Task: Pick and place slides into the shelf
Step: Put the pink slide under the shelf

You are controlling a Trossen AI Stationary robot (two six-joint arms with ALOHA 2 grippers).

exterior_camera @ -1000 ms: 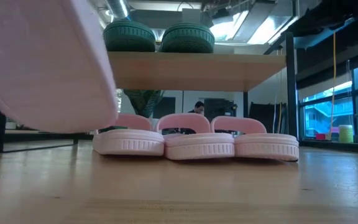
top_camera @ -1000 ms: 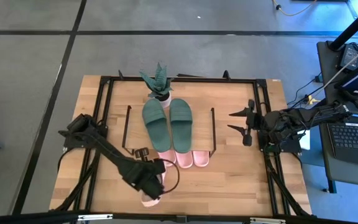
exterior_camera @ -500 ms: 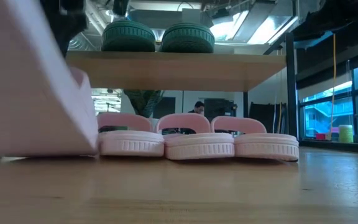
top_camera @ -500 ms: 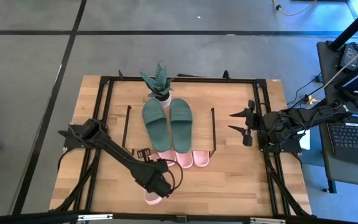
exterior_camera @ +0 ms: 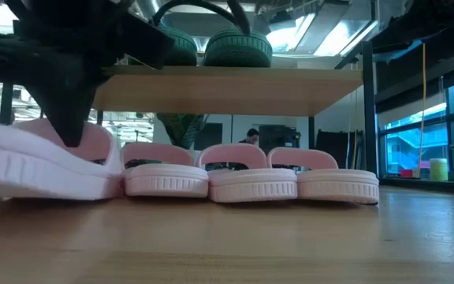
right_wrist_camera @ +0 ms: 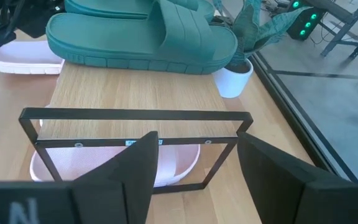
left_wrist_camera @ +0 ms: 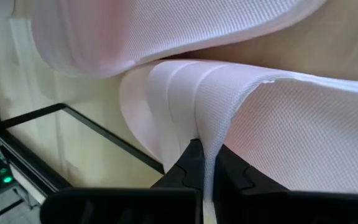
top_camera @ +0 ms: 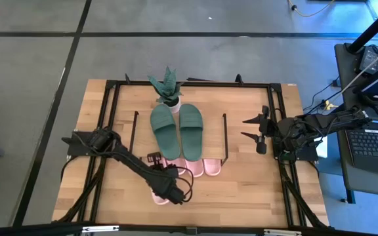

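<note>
The pink slide's near end (top_camera: pixel 159 199) sticks out past the row (top_camera: pixel 195 169), so my left gripper needs to keep holding the slide until it is farther under the board.
The shelf (top_camera: pixel 210 141) stands mid-table, its wooden board (exterior_camera: pixel 235 88) on black wire legs. The dark green slides (top_camera: pixel 176 130) lie on top of it. Three pink slides (exterior_camera: pixel 252 180) sit in a row on the table under the board. My left gripper (top_camera: pixel 167 189) is shut on the fourth pink slide (top_camera: pixel 157 196), which shows big at the left of the low view (exterior_camera: pixel 42 170), beside the row. My right gripper (top_camera: pixel 257 134) hovers open at the shelf's right side, touching nothing. My left gripper (left_wrist_camera: pixel 205 186) pinches the pink slide's strap by its edge (left_wrist_camera: pixel 209 146) between both fingers. In the low view the fingers (exterior_camera: pixel 71 118) come down on the strap from above. The slide sits sole down, about level, at the table top next to the leftmost pink slide.
A small potted plant (top_camera: pixel 167 88) stands just behind the shelf. Black frame rails (top_camera: pixel 113 131) run along the table's left, right and far sides. A laptop (top_camera: pixel 376 147) sits off the table to the right. Bare table lies near the front edge (top_camera: pixel 241 196).
My left gripper has moved down and toward the shelf, still shut on the pink slide. The slide, earlier lifted and steeply tipped, has come down and levelled out beside the row of pink slides.
</note>
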